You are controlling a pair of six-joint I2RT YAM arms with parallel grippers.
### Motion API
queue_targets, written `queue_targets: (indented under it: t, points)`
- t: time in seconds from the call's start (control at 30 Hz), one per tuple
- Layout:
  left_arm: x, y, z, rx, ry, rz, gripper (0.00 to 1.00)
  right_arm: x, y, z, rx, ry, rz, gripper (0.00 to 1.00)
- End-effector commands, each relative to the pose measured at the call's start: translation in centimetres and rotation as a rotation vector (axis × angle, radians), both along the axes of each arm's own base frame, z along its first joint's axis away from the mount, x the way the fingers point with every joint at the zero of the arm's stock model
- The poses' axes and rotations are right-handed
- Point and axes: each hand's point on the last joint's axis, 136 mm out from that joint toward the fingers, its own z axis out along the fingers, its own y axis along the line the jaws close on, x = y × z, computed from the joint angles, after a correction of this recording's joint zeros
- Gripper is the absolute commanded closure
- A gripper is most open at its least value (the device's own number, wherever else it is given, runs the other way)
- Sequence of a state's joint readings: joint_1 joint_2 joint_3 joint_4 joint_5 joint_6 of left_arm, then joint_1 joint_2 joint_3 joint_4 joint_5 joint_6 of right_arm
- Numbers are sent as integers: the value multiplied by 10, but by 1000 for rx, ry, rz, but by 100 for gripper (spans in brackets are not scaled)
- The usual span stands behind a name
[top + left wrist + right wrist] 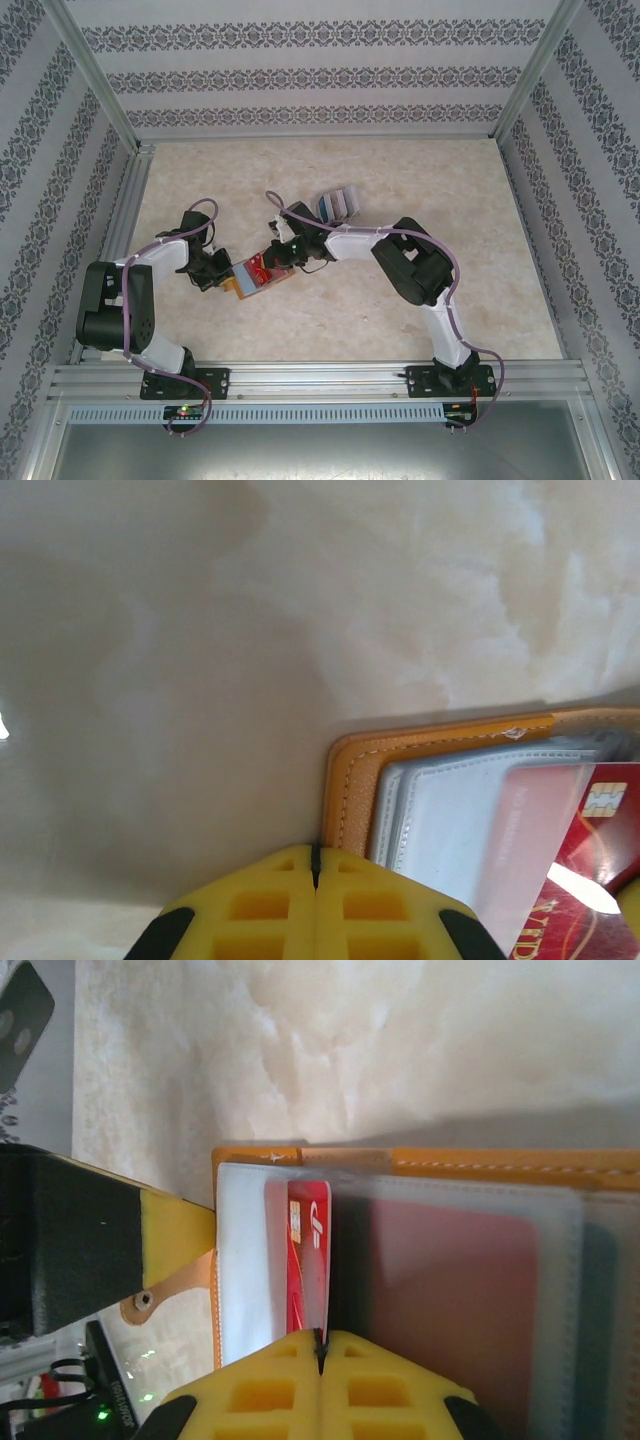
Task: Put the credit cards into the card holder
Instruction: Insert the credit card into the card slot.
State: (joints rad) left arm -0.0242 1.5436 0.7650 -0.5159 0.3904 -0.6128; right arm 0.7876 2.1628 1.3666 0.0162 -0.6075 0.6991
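Note:
The red credit card's far end is inside the clear pocket, so the card would remain partly in the pocket. It is time for my right gripper to open now.
The orange card holder (262,277) lies open on the table between my two grippers, its clear pockets facing up. My right gripper (321,1338) is shut on a red credit card (308,1250), held on edge with its far end in a clear pocket (245,1260) of the card holder (480,1165). A pinkish card (450,1300) sits inside a neighbouring pocket. My left gripper (316,852) is shut, its tips at the orange edge of the card holder (350,780); the red card (590,880) shows at the right. More credit cards (335,203) lie fanned behind the right arm.
The left gripper's yellow finger (175,1240) rests beside the wallet's strap tab (150,1300). Aluminium frame rails (130,210) and patterned walls (310,75) enclose the pale marbled table (400,170). The right arm's elbow (410,265) hangs over the table's middle right.

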Motion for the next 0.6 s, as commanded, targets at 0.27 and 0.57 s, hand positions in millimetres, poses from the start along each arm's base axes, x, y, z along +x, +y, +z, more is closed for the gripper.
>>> queue_targets:
  t: [0.27, 0.57]
  points:
    - [-8, 6, -18, 31, 34, -6, 99, -10, -11, 4, -147, -94, 44, 80]
    - [-6, 5, -16, 28, 31, -6, 99, 1, -23, 31, -158, -148, 28, 62]
